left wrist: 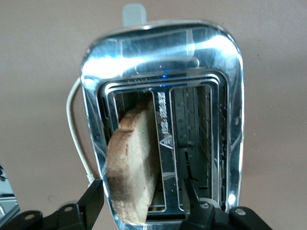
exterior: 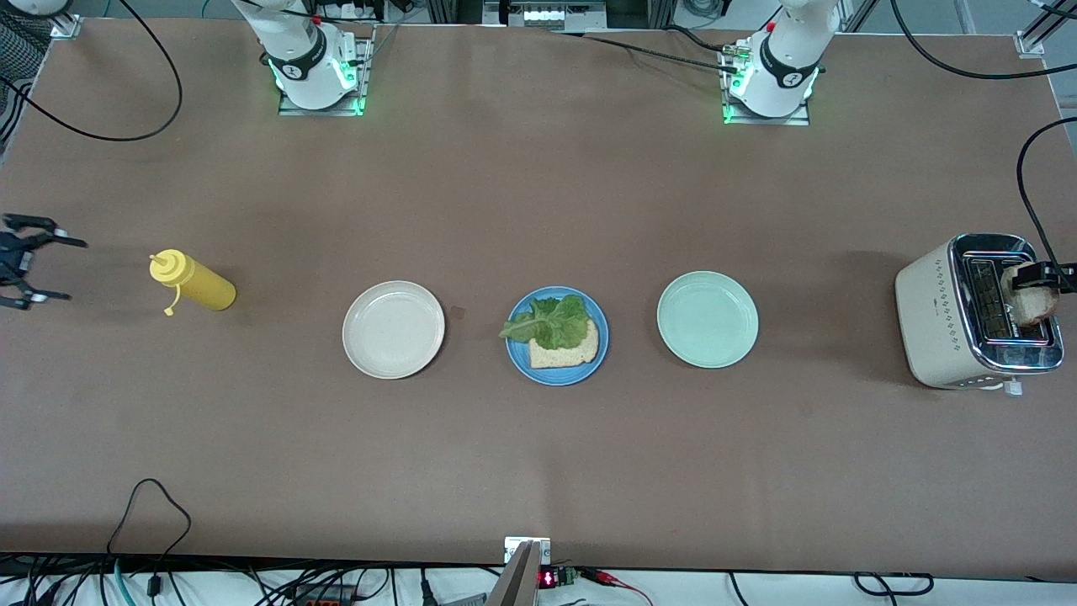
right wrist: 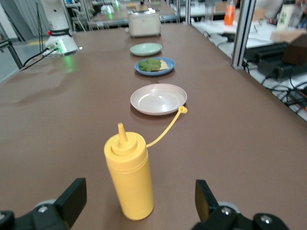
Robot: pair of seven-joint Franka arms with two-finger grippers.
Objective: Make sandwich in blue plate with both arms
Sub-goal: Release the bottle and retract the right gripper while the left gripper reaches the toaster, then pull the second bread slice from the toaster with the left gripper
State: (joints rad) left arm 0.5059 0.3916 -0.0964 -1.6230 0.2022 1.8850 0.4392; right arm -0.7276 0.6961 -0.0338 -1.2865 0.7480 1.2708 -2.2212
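Next, my left gripper takes hold of the bread slice in the toaster by its raised end [exterior: 1033,303] [left wrist: 132,194], since the toaster slot's sides enclose the slice's lower part.
The blue plate [exterior: 520,358] sits mid-table with one bread slice [exterior: 572,353] on it and a green lettuce leaf [exterior: 551,321] on top. A second bread slice [exterior: 1031,299] stands in a slot of the toaster [exterior: 934,316] at the left arm's end of the table. Over the toaster, my left gripper [exterior: 1043,282] is open. In the left wrist view its fingers [left wrist: 91,201] straddle this slice [left wrist: 134,163] with a gap on each side. My right gripper [exterior: 74,269] waits open at the right arm's end, by a yellow bottle [exterior: 198,284].
A cream plate [exterior: 393,329] lies beside the blue plate toward the right arm's end, a mint-green plate [exterior: 708,319] toward the left arm's end. In the right wrist view the yellow bottle [right wrist: 129,177] stands upright with its cap hanging off, and the plates [right wrist: 158,99] line up past it.
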